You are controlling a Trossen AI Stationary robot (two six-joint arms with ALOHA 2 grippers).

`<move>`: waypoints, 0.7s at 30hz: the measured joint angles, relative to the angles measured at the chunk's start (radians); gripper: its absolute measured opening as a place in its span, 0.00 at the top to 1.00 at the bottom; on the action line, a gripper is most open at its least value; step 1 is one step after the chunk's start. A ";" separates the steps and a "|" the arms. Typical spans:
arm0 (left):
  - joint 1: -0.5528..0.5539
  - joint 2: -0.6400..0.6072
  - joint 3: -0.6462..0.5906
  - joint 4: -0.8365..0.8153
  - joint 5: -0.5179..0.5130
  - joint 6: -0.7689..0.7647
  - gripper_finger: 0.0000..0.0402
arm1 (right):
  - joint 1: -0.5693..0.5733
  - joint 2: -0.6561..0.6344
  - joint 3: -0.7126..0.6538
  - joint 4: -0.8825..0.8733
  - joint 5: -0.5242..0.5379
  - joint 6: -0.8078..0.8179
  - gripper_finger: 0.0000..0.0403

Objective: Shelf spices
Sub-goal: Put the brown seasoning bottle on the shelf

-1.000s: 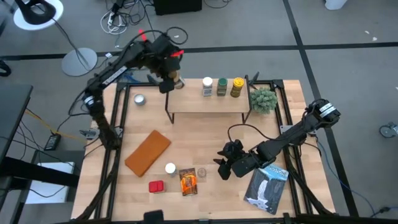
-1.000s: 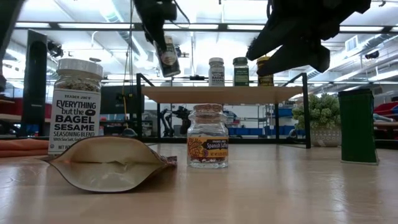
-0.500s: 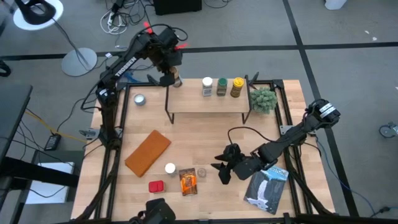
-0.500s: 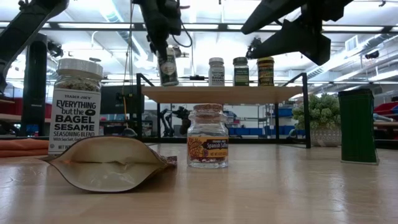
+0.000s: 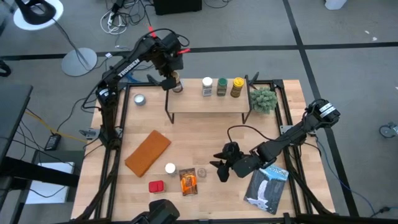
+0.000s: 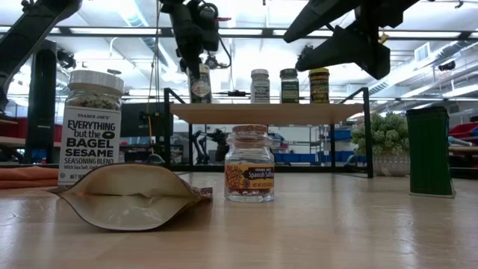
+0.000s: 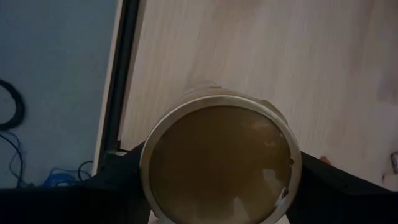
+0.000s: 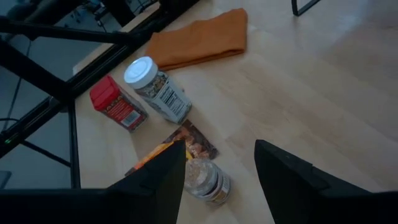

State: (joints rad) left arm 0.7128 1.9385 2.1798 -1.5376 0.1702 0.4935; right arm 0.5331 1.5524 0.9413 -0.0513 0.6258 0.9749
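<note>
The tan jar's bottom (image 7: 208,87) is at the shelf's top board (image 7: 311,99). The jar would stand, so my left gripper needs to let go of it now.
My left gripper (image 5: 172,79) is shut on a tan cylinder jar (image 6: 199,84) over the left end of the shelf (image 5: 205,103). Three jars stand on the shelf's top board: white-lidded (image 5: 207,86), green-lidded (image 5: 221,86) and yellow-lidded (image 5: 237,87). On the table near the front lie a white-lidded jar (image 5: 170,168), a red tin (image 5: 156,186), an orange packet (image 5: 188,181) and a small cork-topped jar (image 5: 201,172). My right gripper (image 5: 219,167) hangs open just right of that small jar (image 8: 208,180), touching nothing. My left gripper pinches the tan jar by its upper sides (image 7: 146,168) between its two fingers, which come from above and point steeply down. The jar stands upright below them. Its bottom (image 6: 199,101) is at the top board; whether it touches, I cannot tell.
A silver round tin (image 5: 139,99) and a folded orange-brown cloth (image 5: 148,152) lie on the table's left half. A small green plant (image 5: 264,99) stands by the shelf's right end. A dark blue-and-white pack (image 5: 267,186) lies at the front right.
My left gripper has come down toward the shelf's left end with the tan jar. The jar was tilted and high above the board and now stands upright just at it. My right gripper has tipped its fingers slightly upward without leaving its place.
</note>
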 joint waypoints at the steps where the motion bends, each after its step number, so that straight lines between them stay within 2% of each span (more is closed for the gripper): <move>1: 0.000 0.000 -0.006 0.003 0.000 0.000 0.33 | 0.000 0.000 0.000 0.001 0.001 0.000 0.52; 8: 0.000 0.000 -0.019 0.001 -0.003 -0.007 0.33 | 0.001 0.000 0.000 0.003 0.000 -0.001 0.52; 12: -0.001 0.000 -0.019 0.012 -0.028 -0.010 0.29 | 0.001 0.000 0.000 0.003 0.000 -0.001 0.52; 21: -0.001 -0.002 -0.019 0.045 -0.039 -0.112 0.23 | 0.001 0.000 0.000 0.004 0.000 -0.002 0.52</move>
State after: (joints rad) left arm 0.7116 1.9369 2.1605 -1.4930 0.1314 0.3813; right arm 0.5339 1.5524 0.9413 -0.0471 0.6262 0.9730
